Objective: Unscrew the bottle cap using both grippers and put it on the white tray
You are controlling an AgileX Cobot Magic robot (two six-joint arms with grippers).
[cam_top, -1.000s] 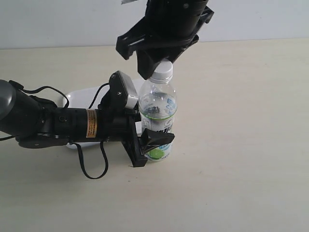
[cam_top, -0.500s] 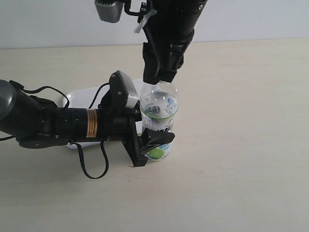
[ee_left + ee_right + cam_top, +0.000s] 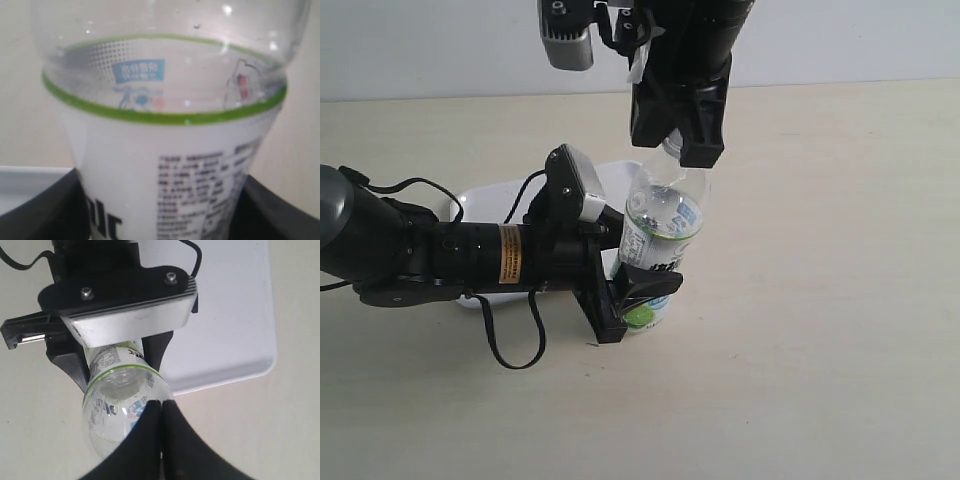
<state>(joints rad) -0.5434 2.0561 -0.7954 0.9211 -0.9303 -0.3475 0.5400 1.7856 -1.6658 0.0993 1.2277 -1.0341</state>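
My right gripper is shut beside the cap [image 3: 673,141] and must reopen and center over it before closing.
The bottle [image 3: 665,215] stands on the table with its top leaning to the right. My left gripper [image 3: 640,290] is shut on the lower labelled part of the bottle [image 3: 165,150], one black finger [image 3: 40,210] on each side. My right gripper [image 3: 680,140] hangs at the bottle's neck. In the right wrist view the right gripper [image 3: 161,405] has its fingers pressed together over the clear shoulder of the bottle [image 3: 115,410]. The bottle cap is hidden behind those fingers. The white tray [image 3: 480,200] lies behind the left arm.
The left arm [image 3: 440,255] lies low across the table's left side, with a black cable [image 3: 510,350] looping in front of it. The white tray [image 3: 225,330] has a bare surface beside the bottle. Bare tan table stretches right of the bottle and in front of it.
My right gripper turned and shut. The cap went out of sight and the bottle's top tipped right. The left gripper kept its hold.
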